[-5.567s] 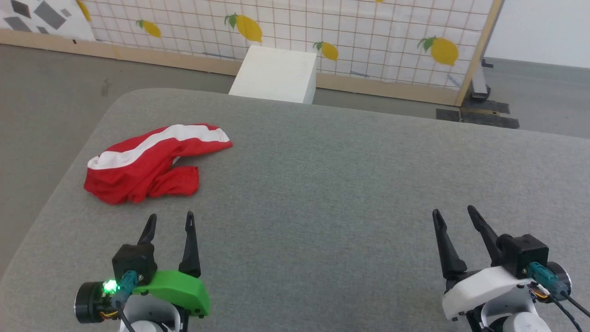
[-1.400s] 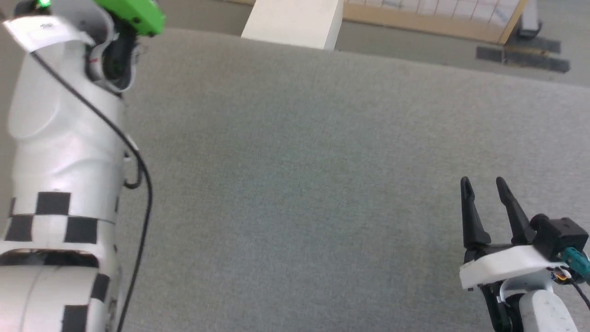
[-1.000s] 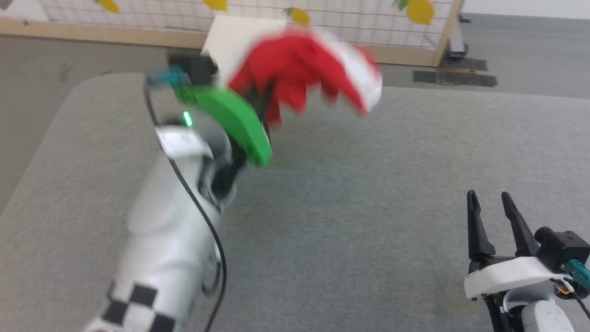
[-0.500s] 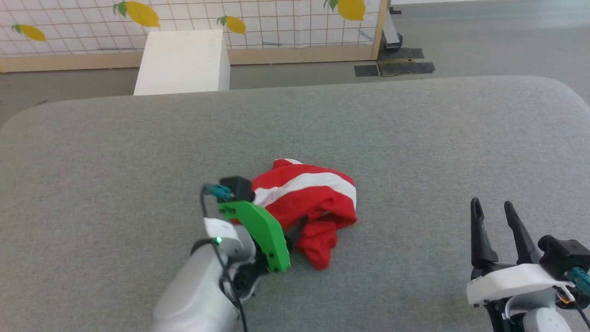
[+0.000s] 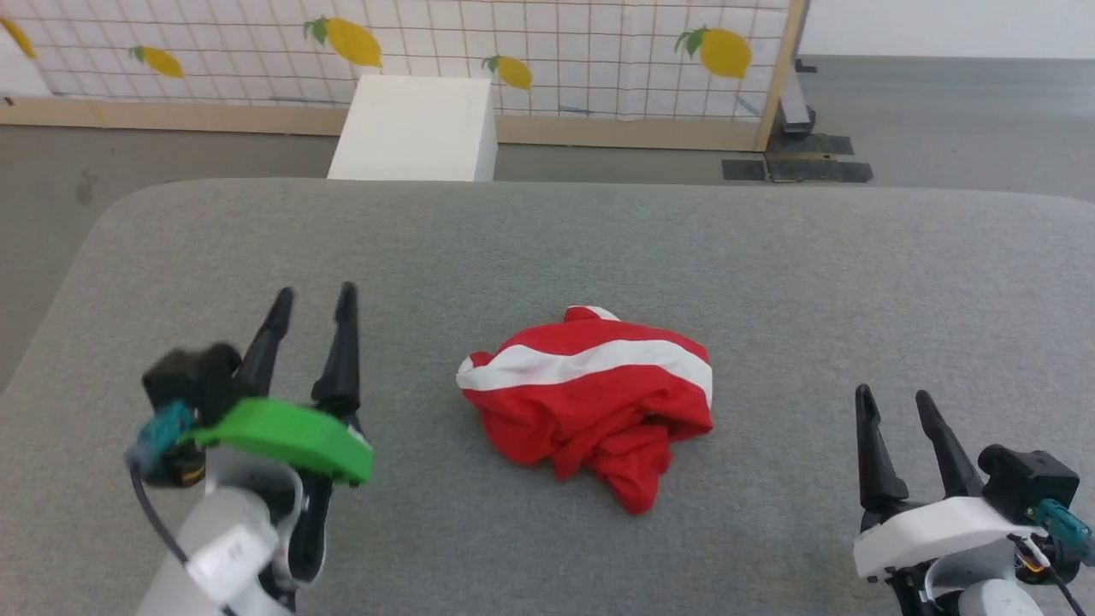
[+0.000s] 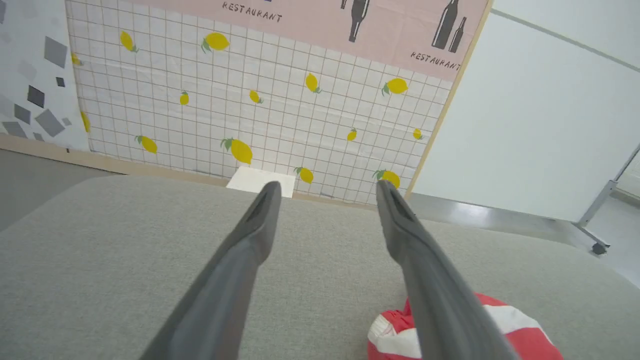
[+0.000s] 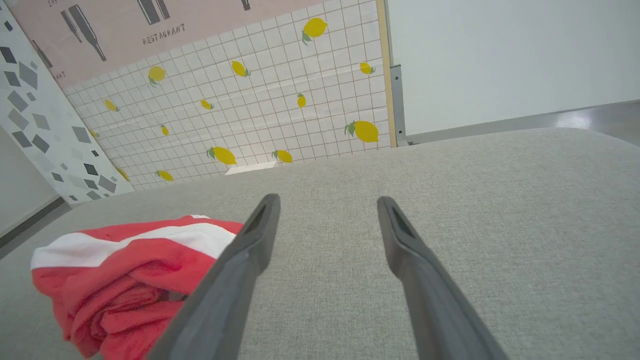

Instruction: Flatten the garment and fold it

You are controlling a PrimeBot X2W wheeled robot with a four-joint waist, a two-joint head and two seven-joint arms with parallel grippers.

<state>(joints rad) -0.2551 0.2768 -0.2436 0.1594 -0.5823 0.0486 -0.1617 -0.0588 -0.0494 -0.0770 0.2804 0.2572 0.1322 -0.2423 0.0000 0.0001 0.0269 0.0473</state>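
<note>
Next, my left gripper grabs the white part of the elastic waistband [image 5: 468,376] to flatten the crumpled red shorts [image 5: 590,395].
The red shorts [image 5: 590,393] lie crumpled in a heap at the middle of the grey table [image 5: 770,274], their white stripe running across the top. They appear low right in the left wrist view [image 6: 505,325] and low left in the right wrist view [image 7: 125,270]. My left gripper [image 5: 312,299] stands open to the left of the heap, apart from it, with nothing between its fingers. Near the front right edge my right gripper [image 5: 894,398] is open and holds nothing.
A white box [image 5: 415,128] stands on the floor beyond the table's far edge. Behind it runs a tiled lemon-print panel [image 5: 513,51] with a wooden frame. Bare grey table surface surrounds the heap on all sides.
My left gripper has let go of the shorts and drawn back to the left, now open. The shorts rest in a heap at the table's middle. The head camera has shifted.
</note>
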